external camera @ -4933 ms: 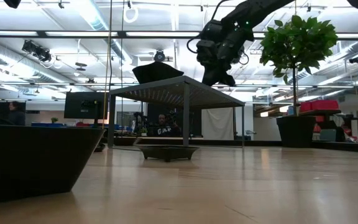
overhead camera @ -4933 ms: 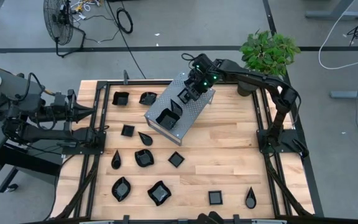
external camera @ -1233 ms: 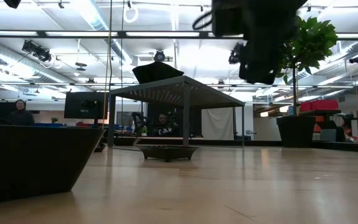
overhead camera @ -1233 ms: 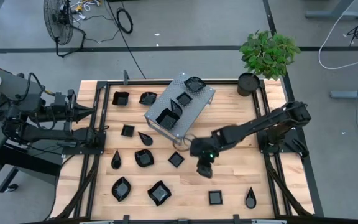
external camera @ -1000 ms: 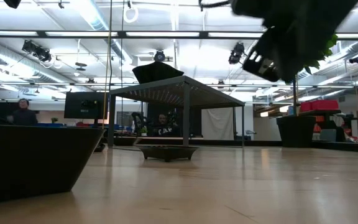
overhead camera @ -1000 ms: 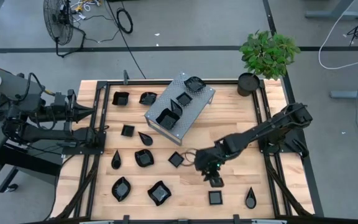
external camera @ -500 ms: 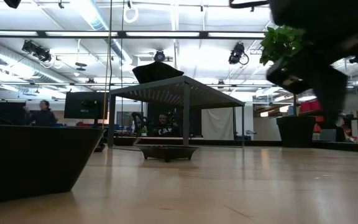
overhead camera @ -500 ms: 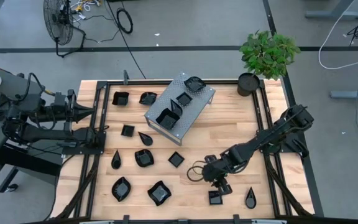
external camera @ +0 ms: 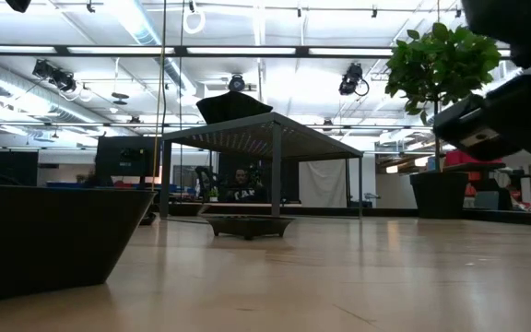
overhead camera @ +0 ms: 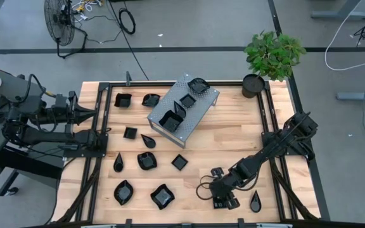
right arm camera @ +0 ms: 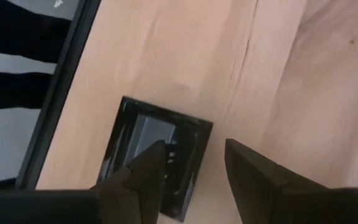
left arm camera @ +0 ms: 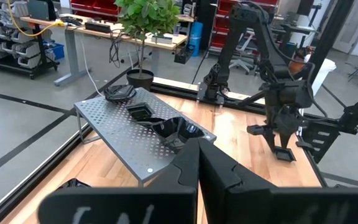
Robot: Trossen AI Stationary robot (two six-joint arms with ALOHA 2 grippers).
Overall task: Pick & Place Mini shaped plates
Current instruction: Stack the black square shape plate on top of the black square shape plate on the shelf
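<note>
I will next take the square black plate by its rim point(right arm camera: 197, 152) with my right gripper. Then I will move the plate onto the metal shelf.
A small square black mini plate point(right arm camera: 143, 144) lies flat on the wooden table near its front edge, right of the middle. My right gripper point(right arm camera: 194, 152) point(overhead camera: 224, 197) slants down just above it, open. One finger is over the plate's hollow and the other over bare wood beside its rim. Whether a finger touches the plate does not show. Four mini plates sit on top of the grey perforated metal shelf point(overhead camera: 184, 107). Several more lie on the table's left half point(overhead camera: 147, 160). My left gripper point(left arm camera: 197, 155) is shut on nothing, drawn back at the table's left edge.
A teardrop plate point(overhead camera: 255, 201) lies just right of my right gripper. A potted plant point(overhead camera: 253, 84) stands at the far right corner. Black frame rails point(overhead camera: 92, 171) run along the table's sides. Bare wood point(overhead camera: 233, 136) spans the right middle.
My right gripper has swung from the table's middle toward the near edge and gone down, ending over the small square plate. Nothing else has moved.
</note>
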